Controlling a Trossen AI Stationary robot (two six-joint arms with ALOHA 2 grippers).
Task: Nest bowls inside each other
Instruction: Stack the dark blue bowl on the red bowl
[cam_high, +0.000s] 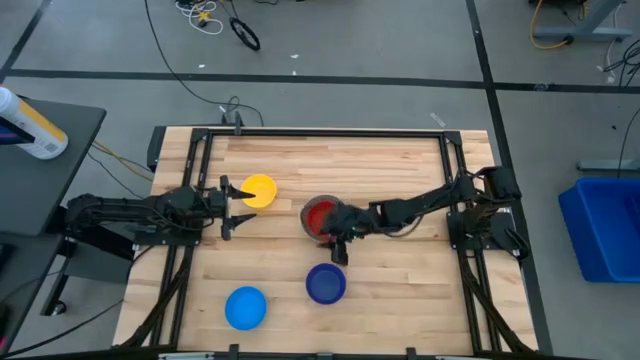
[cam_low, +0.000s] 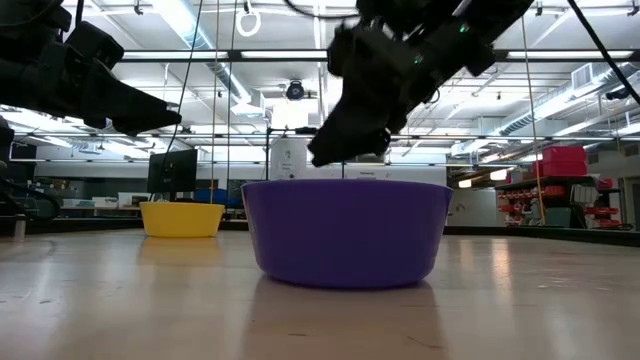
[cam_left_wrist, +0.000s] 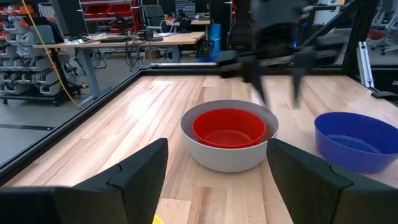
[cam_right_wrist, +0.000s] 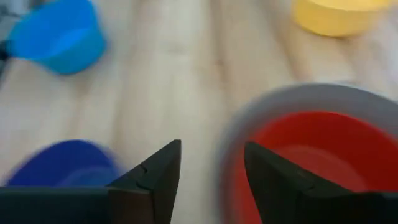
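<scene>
I need to grab the dark blue bowl by its rim (cam_high: 333, 266) with my right gripper next. Then it can nest in the red bowl (cam_high: 320, 217).
The red bowl (cam_left_wrist: 229, 127) sits nested inside the grey bowl (cam_left_wrist: 224, 158), which stands on the table's middle. My right gripper (cam_high: 338, 250) hangs open just above the grey bowl's near rim (cam_right_wrist: 298, 93), slanting down from the right and touching nothing. The dark blue bowl (cam_high: 325, 284) stands on the table near the front edge, with the light blue bowl (cam_high: 245, 307) to its left. The yellow bowl (cam_high: 261, 191) rests left of centre. Beside it, my left gripper (cam_high: 228, 208) waits open with nothing between its fingers.
Bare wood lies between the bowls and along the far half of the table (cam_high: 330, 160). Black frame rails run down the table's left and right sides. A blue bin (cam_high: 605, 225) stands on the floor to the right.
</scene>
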